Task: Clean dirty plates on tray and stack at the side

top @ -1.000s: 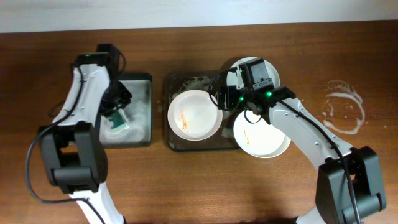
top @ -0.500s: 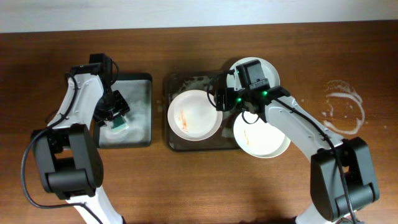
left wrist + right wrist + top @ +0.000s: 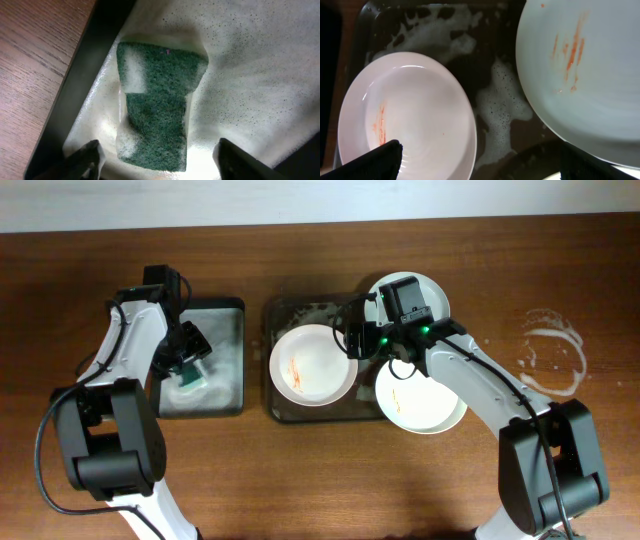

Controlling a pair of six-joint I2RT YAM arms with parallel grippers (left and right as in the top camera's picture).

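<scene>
The green sponge [image 3: 157, 107] needs to be picked up next by its near end [image 3: 153, 146] with my left gripper, so the sponge's far end stays free to scrub dirty plates.
Three white plates lie on the dark tray [image 3: 281, 406]: one at the left [image 3: 312, 365] with an orange smear, one at the front right [image 3: 420, 398] with a smear, one at the back right [image 3: 440, 292] partly under my right arm. In the right wrist view the left plate [image 3: 407, 117] and the smeared right plate [image 3: 585, 70] flank foamy tray floor [image 3: 495, 95]. My right gripper [image 3: 352, 340] is open and empty above the left plate's right rim. My left gripper [image 3: 188, 360] is open over the green sponge [image 3: 157, 107] in the black tub [image 3: 225, 310].
The black tub with foamy water stands left of the tray. A wet foam ring [image 3: 550, 350] marks the wooden table at the right. The tub's dark wall [image 3: 75, 85] runs close along the sponge's left side.
My left gripper has moved slightly over the sponge in the tub. My right arm and the plates have stayed put.
</scene>
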